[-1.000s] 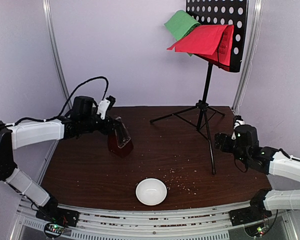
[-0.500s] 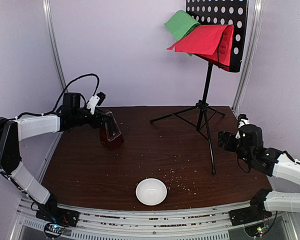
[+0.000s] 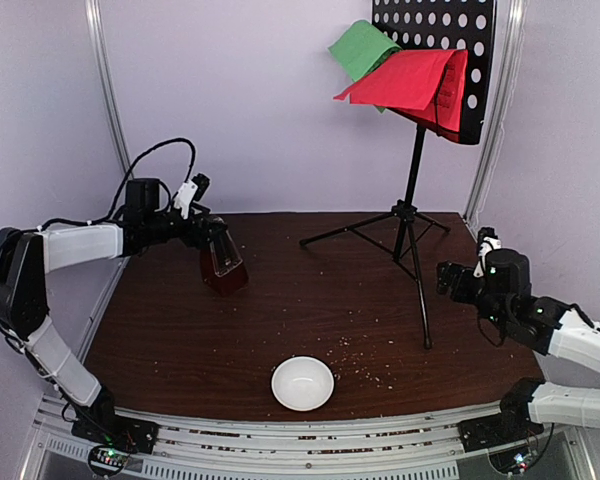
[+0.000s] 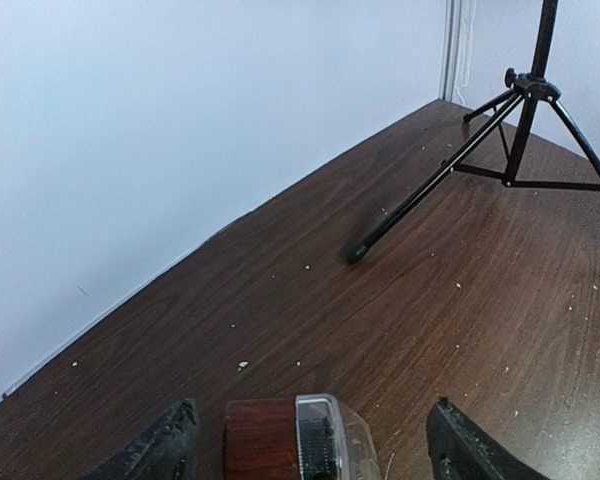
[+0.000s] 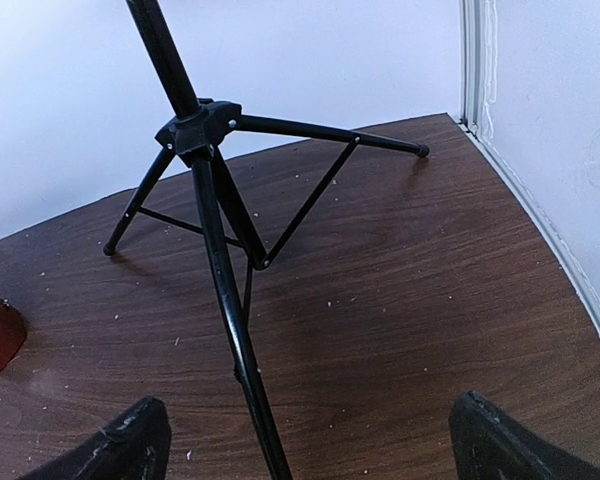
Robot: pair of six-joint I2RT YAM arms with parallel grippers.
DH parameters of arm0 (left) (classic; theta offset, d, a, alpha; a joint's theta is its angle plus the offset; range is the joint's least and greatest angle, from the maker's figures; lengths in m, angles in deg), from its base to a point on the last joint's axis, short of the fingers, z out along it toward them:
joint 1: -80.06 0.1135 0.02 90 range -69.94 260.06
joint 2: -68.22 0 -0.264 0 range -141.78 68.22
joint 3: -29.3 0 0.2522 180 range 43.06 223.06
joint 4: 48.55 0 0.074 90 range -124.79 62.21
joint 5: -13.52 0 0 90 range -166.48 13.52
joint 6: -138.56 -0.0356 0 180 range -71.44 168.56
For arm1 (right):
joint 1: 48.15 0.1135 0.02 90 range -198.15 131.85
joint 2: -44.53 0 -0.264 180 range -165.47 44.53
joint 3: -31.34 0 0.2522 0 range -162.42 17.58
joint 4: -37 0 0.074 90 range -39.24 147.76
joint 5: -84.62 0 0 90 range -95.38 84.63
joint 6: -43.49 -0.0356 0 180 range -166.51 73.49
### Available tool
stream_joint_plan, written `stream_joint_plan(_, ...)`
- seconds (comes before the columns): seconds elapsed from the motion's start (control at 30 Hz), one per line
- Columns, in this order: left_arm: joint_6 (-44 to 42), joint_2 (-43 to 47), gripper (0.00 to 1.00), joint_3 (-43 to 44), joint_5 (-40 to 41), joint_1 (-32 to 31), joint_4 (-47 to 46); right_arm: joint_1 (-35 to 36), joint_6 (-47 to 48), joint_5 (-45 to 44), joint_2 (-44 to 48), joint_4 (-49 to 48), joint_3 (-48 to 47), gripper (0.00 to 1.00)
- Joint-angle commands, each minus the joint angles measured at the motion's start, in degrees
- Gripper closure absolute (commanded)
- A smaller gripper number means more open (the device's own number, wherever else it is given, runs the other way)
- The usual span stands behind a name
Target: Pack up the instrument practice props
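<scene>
The robot's right gripper should reach the black music stand and grab its upright pole [image 3: 415, 165] [image 5: 166, 58], so that the stand can be moved toward the middle of the table and turned to face the front.
The dark red-brown metronome [image 3: 224, 270] with its clear cover stands on the table [image 3: 310, 310] at the back left. My left gripper [image 3: 211, 238] is open astride its top [image 4: 280, 440], with a gap at each finger [image 4: 170, 448]. The tall black music stand [image 3: 413, 190] rises at the back right. The green sheet [image 3: 360, 45] and the red sheet [image 3: 408, 80] lie on its perforated desk. My right gripper [image 3: 450, 280] is open and empty, low over the table just right of the stand's near leg [image 5: 235, 340].
A small white bowl [image 3: 302, 383] sits near the front edge at the middle. Crumbs dot the table between the bowl and the stand. The tripod legs [image 4: 435, 185] spread over the back right. Walls and frame posts close in the left, back and right.
My left gripper carried the metronome back and to the left, then opened its jaws around it. My right gripper drifted slightly to the right and stayed open.
</scene>
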Motion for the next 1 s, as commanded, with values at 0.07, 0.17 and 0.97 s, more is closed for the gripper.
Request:
stream_joint_plan(0.07,13.43,9.23,0.14,2.71,2.44,0.23,-3.99,-0.35,1.68,4.83,2.07,-2.45,-0.44,0.0)
stream_joint_plan(0.17,23.58,13.72,0.02,3.04,6.95,0.33,-4.43,-0.94,1.55,7.38,1.21,-5.11,-1.76,0.03)
stream_joint_plan(0.97,9.27,33.18,0.02,-5.19,29.46,0.4,14.04,-18.1,5.73,40.63,-35.88,-30.84,-34.44,0.22)
